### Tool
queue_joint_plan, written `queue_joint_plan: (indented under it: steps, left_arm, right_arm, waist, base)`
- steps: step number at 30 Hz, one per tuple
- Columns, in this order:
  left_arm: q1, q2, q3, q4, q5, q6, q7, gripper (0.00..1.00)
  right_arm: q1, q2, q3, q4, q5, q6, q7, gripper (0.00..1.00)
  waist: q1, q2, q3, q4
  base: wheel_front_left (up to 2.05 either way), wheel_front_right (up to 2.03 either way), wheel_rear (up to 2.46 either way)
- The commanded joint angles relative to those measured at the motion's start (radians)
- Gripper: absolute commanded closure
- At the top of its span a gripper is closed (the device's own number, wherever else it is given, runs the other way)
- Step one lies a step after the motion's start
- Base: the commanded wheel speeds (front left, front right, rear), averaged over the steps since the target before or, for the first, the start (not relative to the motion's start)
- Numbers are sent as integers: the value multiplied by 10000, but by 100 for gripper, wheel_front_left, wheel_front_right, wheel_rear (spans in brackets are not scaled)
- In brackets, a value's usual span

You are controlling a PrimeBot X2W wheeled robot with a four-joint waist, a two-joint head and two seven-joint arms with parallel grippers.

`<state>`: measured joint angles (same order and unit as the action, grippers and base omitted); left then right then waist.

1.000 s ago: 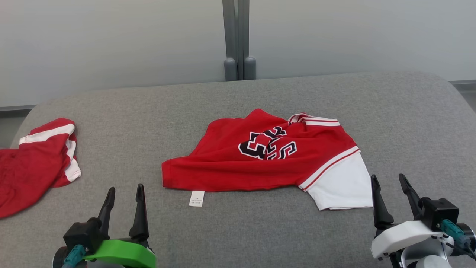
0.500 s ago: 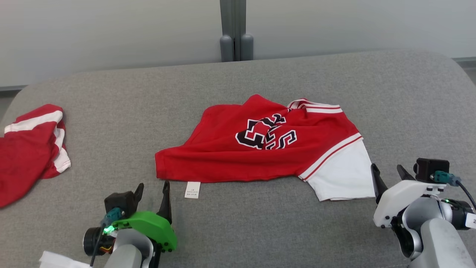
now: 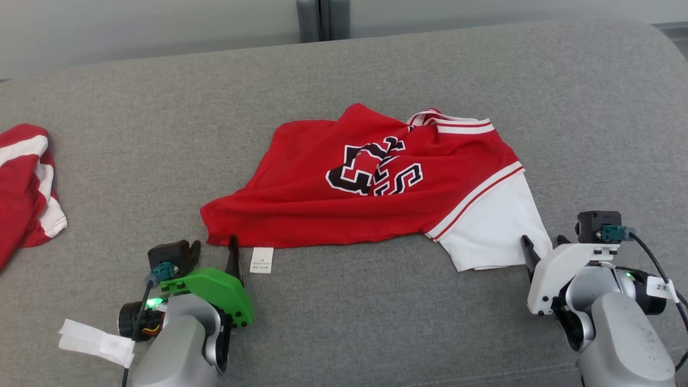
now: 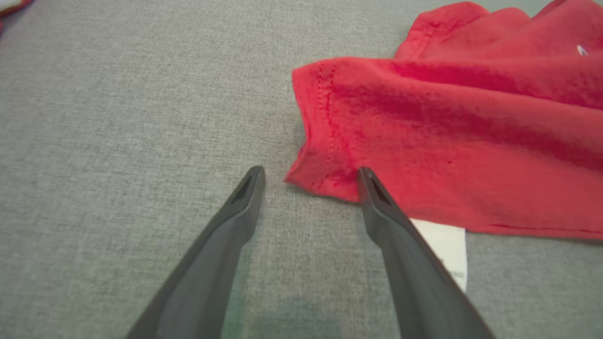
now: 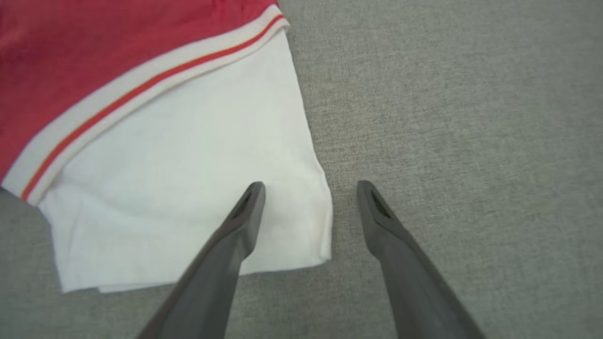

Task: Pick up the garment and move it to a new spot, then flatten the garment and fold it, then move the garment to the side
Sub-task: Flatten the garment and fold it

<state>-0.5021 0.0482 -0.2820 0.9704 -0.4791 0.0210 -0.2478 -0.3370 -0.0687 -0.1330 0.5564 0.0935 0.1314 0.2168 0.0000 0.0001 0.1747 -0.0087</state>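
I should next use my right gripper to grab the white sleeve by its outer cuff corner (image 5: 317, 243), because a narrow fold stands up there while the rest lies flat.
The garment (image 3: 376, 183) is a red shirt with black-and-white lettering and a white sleeve (image 3: 494, 231), lying rumpled in the middle of the grey padded surface (image 3: 134, 134). My left gripper (image 3: 214, 250) is open at the shirt's near left corner. In the left wrist view the left gripper (image 4: 311, 172) straddles that red hem corner (image 4: 325, 155), with the white care label (image 4: 447, 245) under the right finger. My right gripper (image 3: 543, 242) is open at the sleeve's near right corner. In the right wrist view the right gripper (image 5: 309, 184) straddles the sleeve's (image 5: 188, 188) right edge.
A second red-and-white garment (image 3: 27, 183) lies at the far left edge of the surface. A grey post (image 3: 322, 19) and pale wall stand behind. Bare grey padding (image 3: 376, 322) runs along the front between my arms.
The head camera has tilted down. Both grippers have moved forward and tipped down to the garment's near edge, the left to the red corner, the right to the white sleeve. Both stay open.
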Motion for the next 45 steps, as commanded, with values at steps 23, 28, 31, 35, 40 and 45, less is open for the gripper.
queue_joint_plan:
  steps: [23,28,31,35,40,45]
  left_arm:
    - [-579,9,-521,1712,-830,-574,152,100]
    - [-716,18,-652,1161,-1224,-748,-82,100]
    - [-731,19,-611,628,-1456,-917,-162,100]
    - [-652,45,-446,-280,-1902,-1158,-174,100]
    - [-863,42,-259,-1658,-2797,-1439,35,100]
    - [-1529,163,-13,-3450,-4088,-1524,1403,100]
  right_arm:
    - [-115,39,1777,688,909,42,202,100]
    - [-180,-159,1620,-333,1301,-7,-402,100]
    - [-84,-199,1548,-1129,1670,-13,-677,100]
    - [29,-419,1386,-2498,2150,-12,-800,100]
    - [-316,-793,1207,-4417,2661,-12,-459,100]
    - [-1235,-1216,1231,-5910,3107,-9,369,100]
  waist:
    - [0,-1,395,-108]
    - [0,-1,93,-30]
    - [0,-1,-94,12]
    - [0,-1,-295,58]
    - [0,-1,-449,-25]
    - [0,-1,-368,-225]
  base:
    - [0,0,0]
    - [0,0,0]
    - [0,0,0]
    - [0,0,0]
    - [0,0,0]
    - [0,0,0]
